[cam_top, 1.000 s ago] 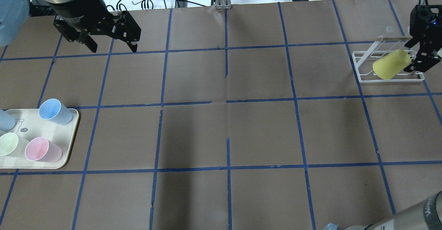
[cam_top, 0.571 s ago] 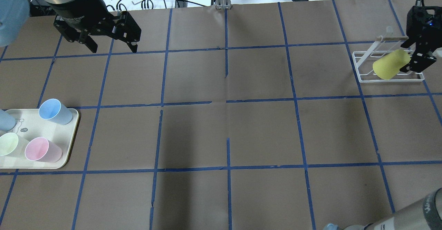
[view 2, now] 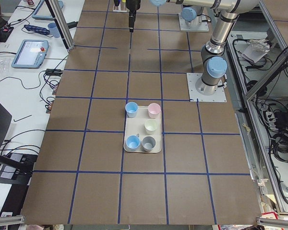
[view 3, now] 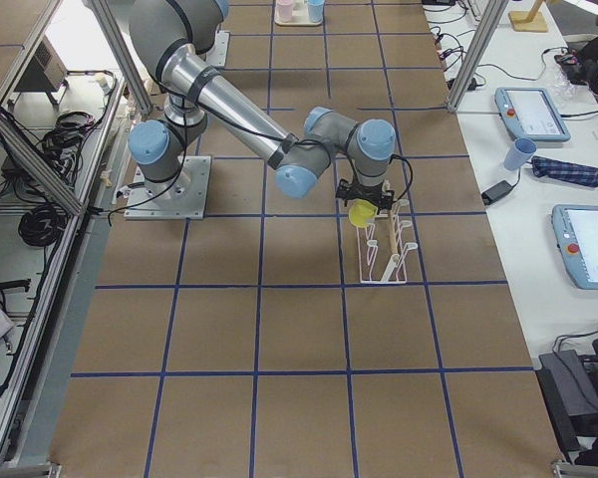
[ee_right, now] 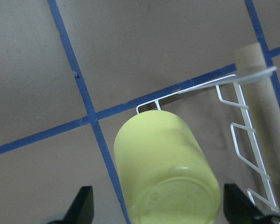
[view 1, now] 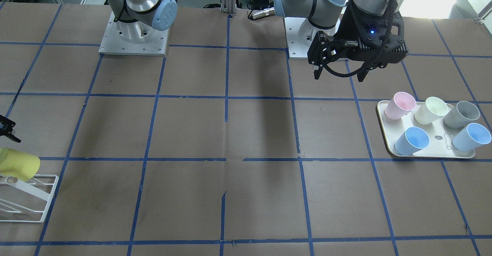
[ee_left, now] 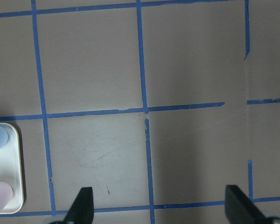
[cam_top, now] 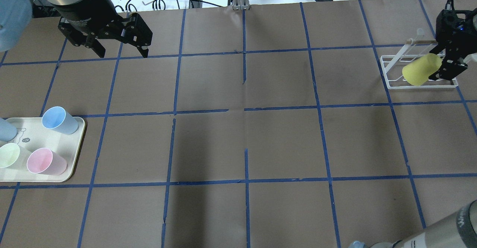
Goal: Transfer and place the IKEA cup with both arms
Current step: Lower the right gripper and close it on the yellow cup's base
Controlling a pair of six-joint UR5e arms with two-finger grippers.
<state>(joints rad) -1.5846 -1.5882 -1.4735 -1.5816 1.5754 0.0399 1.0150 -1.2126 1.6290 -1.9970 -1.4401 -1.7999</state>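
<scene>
Next, my right gripper picks up the yellow cup by its closed base end (ee_right: 172, 198), which leaves the cup's opening free for my left gripper.
The bright yellow IKEA cup (cam_top: 421, 70) lies tilted on a peg of a white wire rack (cam_top: 421, 86) at the table's far right; it also shows in the front view (view 1: 17, 164) and the right side view (view 3: 361, 212). My right gripper (cam_top: 439, 62) is open at the cup's closed base end. In the right wrist view the cup (ee_right: 168, 168) sits between the two spread fingers (ee_right: 84, 205), base toward the camera, with gaps on both sides. My left gripper (cam_top: 122, 52) is open and empty, held above the table at the back left (view 1: 338, 76).
A cream tray (cam_top: 37, 136) at the left edge holds several pastel cups, among them a light blue cup (cam_top: 57, 119) and a pink cup (cam_top: 44, 161). The rack's wooden post (ee_right: 259, 88) lies just behind the yellow cup. Blue tape lines grid the brown table.
My right gripper has shifted slightly left and to the front at the cup's base end. The cup, rack and left gripper have not moved.
</scene>
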